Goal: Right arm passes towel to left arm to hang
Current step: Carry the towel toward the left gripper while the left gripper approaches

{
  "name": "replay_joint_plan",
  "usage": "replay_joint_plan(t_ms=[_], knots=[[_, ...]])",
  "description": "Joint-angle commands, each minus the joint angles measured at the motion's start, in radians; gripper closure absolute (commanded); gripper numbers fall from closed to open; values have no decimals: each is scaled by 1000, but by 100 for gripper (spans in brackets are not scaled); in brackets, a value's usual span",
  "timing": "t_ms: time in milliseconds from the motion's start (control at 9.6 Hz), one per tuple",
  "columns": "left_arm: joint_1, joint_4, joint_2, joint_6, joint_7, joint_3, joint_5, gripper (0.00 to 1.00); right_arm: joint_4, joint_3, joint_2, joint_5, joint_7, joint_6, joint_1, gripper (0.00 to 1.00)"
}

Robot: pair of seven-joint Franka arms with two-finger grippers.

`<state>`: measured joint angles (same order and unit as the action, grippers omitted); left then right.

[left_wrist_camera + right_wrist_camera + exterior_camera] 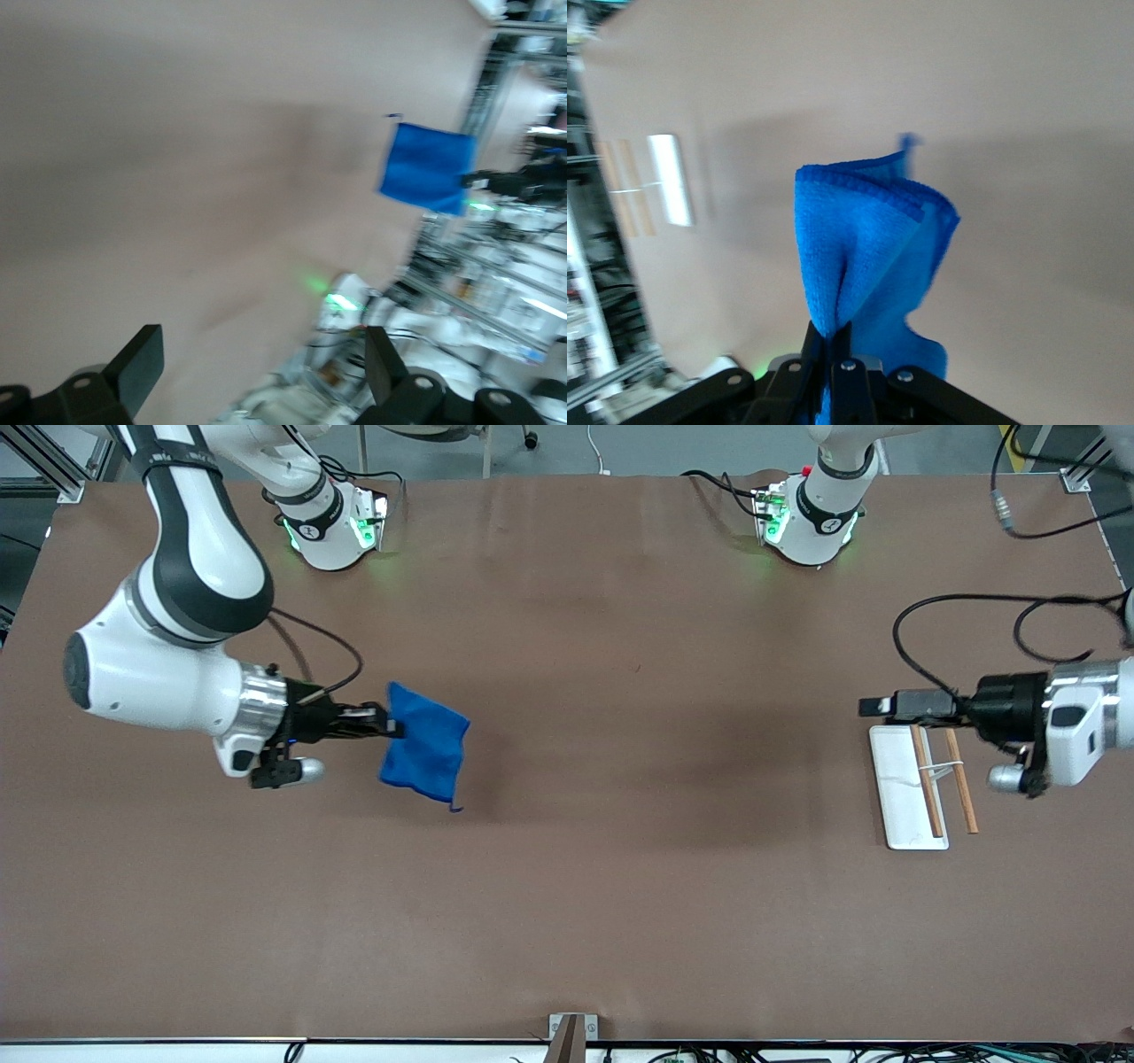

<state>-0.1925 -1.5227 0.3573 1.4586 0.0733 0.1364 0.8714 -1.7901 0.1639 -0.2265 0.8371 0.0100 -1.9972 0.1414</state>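
Observation:
The towel next needs to be grabbed by its free hem beside the loop with my left gripper, so that it can be hung. My right gripper stays closed on one edge of the towel.
The blue towel hangs in the air over the table toward the right arm's end, pinched at one edge, its small loop dangling from a lower corner. My right gripper is shut on that edge; in the right wrist view the towel bunches up out of the closed right gripper. My left gripper hovers open over the rack's end toward the left arm's end of the table. The left wrist view shows the left gripper with nothing between its fingers, and the towel far off.
A white slab with two wooden rods on a wire frame lies under the left gripper. Both arm bases stand along the table's edge farthest from the front camera. A black cable loops above the left wrist.

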Motion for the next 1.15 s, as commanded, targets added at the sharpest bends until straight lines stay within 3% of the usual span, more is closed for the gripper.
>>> replay_joint_plan(t_ms=[0, 104, 312, 417, 833, 1042], knots=[[5, -118, 15, 5, 42, -1, 212, 0, 9, 116, -36, 237, 1, -99, 1, 100], [13, -182, 25, 5, 106, 6, 335, 4, 11, 162, -54, 326, 7, -150, 4, 100], [36, -253, 43, 5, 201, 46, 457, 16, 35, 267, -91, 539, 59, -259, 18, 100], [38, -295, 67, 5, 244, 78, 531, 19, 53, 287, -108, 645, 112, -300, 39, 100], [41, -352, 221, 6, 304, 201, 754, 19, 110, 295, -116, 1017, 280, -334, 121, 100], [45, -358, 238, 5, 304, 218, 797, 20, 132, 295, -116, 1138, 355, -333, 147, 100]])
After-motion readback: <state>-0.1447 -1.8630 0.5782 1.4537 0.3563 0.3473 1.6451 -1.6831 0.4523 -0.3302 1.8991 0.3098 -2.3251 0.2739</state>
